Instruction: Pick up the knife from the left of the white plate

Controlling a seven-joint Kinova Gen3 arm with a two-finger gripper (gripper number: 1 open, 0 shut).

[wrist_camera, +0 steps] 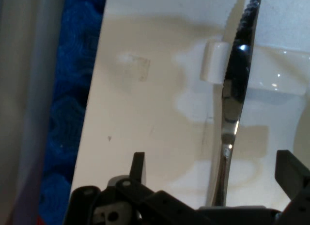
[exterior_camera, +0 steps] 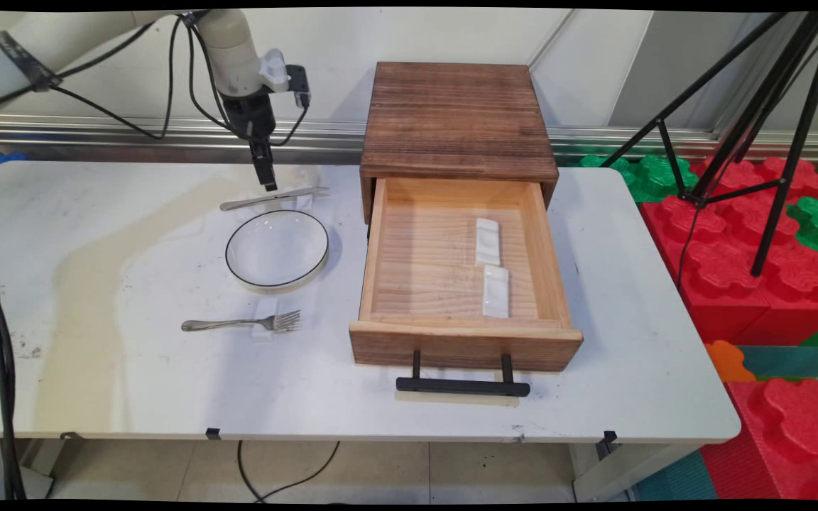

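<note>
The gripper grabs the knife by its slim handle neck (exterior_camera: 265, 200) next. This keeps the metal knife's serrated blade (exterior_camera: 305, 192) free to lie across a white rest.
My gripper (exterior_camera: 267, 179) hangs just above the handle end of a silver knife (exterior_camera: 274, 197) at the back of the table. In the hand view the gripper (wrist_camera: 214, 163) is open, one finger on each side of the knife (wrist_camera: 232, 104), and holds nothing. The knife's serrated blade lies across a small white rest (wrist_camera: 215, 61). A white plate with a dark rim (exterior_camera: 277, 250) sits just in front of the knife. A fork (exterior_camera: 242, 323) lies on another white rest (exterior_camera: 265, 325) nearer the front edge.
A wooden box (exterior_camera: 459, 121) stands to the right, its drawer (exterior_camera: 380, 248) pulled out, with two white rests (exterior_camera: 487, 241) (exterior_camera: 495, 291) inside. Its black handle (exterior_camera: 462, 386) reaches toward the table's front edge. A black tripod (exterior_camera: 735, 128) and red and green blocks (exterior_camera: 735, 270) are beyond the right edge.
</note>
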